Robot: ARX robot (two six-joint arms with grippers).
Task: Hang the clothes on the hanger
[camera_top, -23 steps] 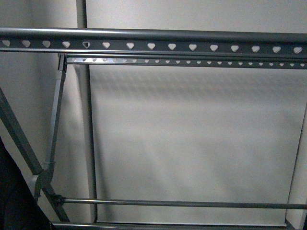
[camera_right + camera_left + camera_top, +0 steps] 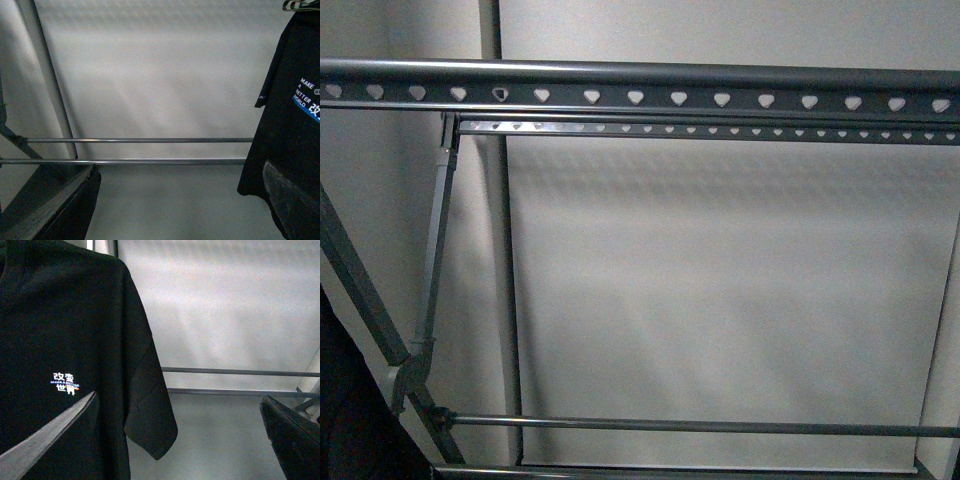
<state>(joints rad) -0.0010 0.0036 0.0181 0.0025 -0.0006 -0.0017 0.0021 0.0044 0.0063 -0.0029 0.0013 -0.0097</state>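
Note:
The robot's right gripper next needs to grab the T-shirt by its collar (image 2: pixel 305 15), so that the T-shirt can be hung on the rack by the shirt's hanger (image 2: pixel 299 5).
The grey drying rack (image 2: pixel 640 95) fills the front view, with its heart-holed top rail, a second rail behind it and a thin lower rod (image 2: pixel 700 427). Neither arm shows there. In the left wrist view the black T-shirt (image 2: pixel 65 340) hangs upright, its small white Chinese print and one sleeve showing. My left gripper (image 2: pixel 179 397) is open and empty beside the sleeve, one finger (image 2: pixel 45 437) in front of the cloth. In the right wrist view the T-shirt (image 2: pixel 290 105) hangs at the edge, showing "MAKE A BETTER WORLD". My right gripper (image 2: pixel 180 167) is open and empty, one finger (image 2: pixel 290 200) in front of the hem.
A white wall stands behind the rack. Two thin lower rods (image 2: pixel 150 140) cross the right wrist view, and they also show in the left wrist view (image 2: pixel 235 372). The rack's crossed legs (image 2: pixel 360 290) stand at the left. A dark shape (image 2: pixel 345 420) fills the front view's lower left corner.

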